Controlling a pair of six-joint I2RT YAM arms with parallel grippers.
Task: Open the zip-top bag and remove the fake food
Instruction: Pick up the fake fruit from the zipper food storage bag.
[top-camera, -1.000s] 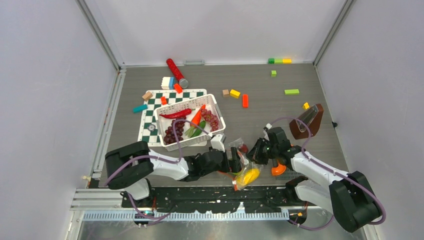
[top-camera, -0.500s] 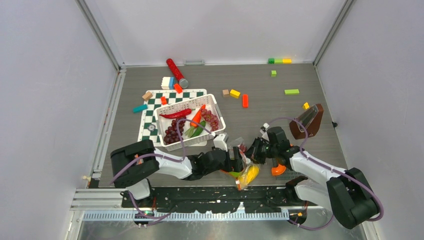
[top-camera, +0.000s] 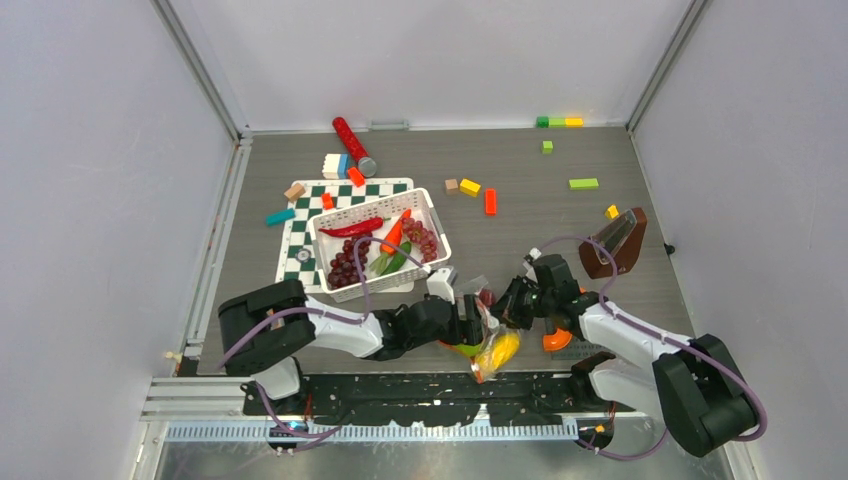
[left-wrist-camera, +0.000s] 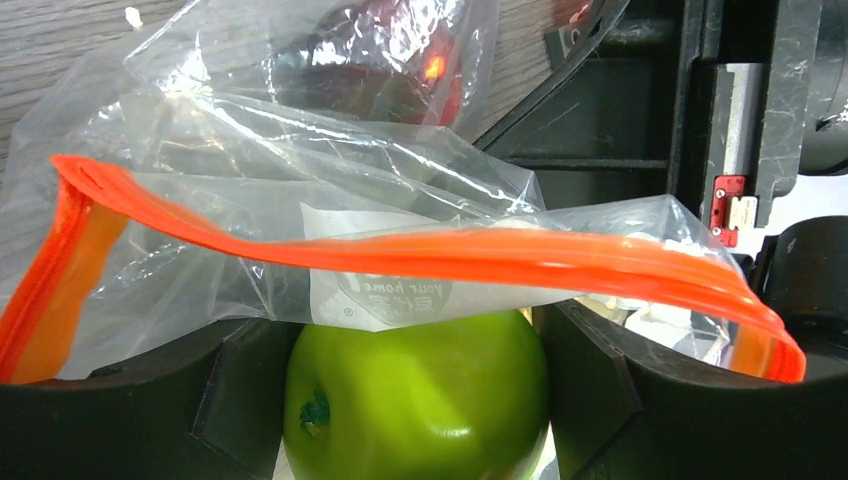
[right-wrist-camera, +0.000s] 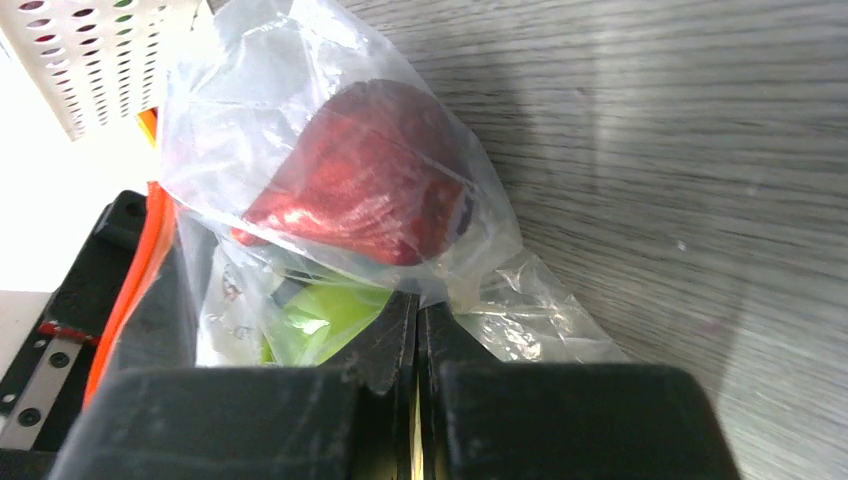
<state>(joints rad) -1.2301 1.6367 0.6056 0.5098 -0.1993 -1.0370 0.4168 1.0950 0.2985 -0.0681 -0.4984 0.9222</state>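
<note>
My left gripper holds the green apple (left-wrist-camera: 415, 395) snugly and my right gripper pins the plastic, so if I lifted my left gripper now, the apple would leave the bag.
The clear zip-top bag (top-camera: 490, 330) with its orange zip strip (left-wrist-camera: 430, 250) lies at the table's near edge between my two grippers. My left gripper (left-wrist-camera: 415, 400) is shut on a green apple (left-wrist-camera: 415, 395) at the bag's mouth; it also shows in the top view (top-camera: 470, 325). My right gripper (right-wrist-camera: 417, 320) is shut on the bag's plastic (right-wrist-camera: 480, 290) from the right; in the top view it is at the bag's right side (top-camera: 512, 305). A red piece (right-wrist-camera: 360, 190) and a yellow oblong piece (top-camera: 498, 350) lie inside the bag.
A white basket (top-camera: 432, 255) holding chili, carrot, grapes and a green vegetable stands on a checkerboard (top-camera: 300, 245) behind the left arm. An orange curved piece (top-camera: 557, 340) lies by the right arm. A brown stand (top-camera: 612, 250) is at the right. Coloured blocks are scattered further back.
Both grippers and the bag have shifted only slightly; the left gripper moved a little right toward the bag between the earliest frame and now.
</note>
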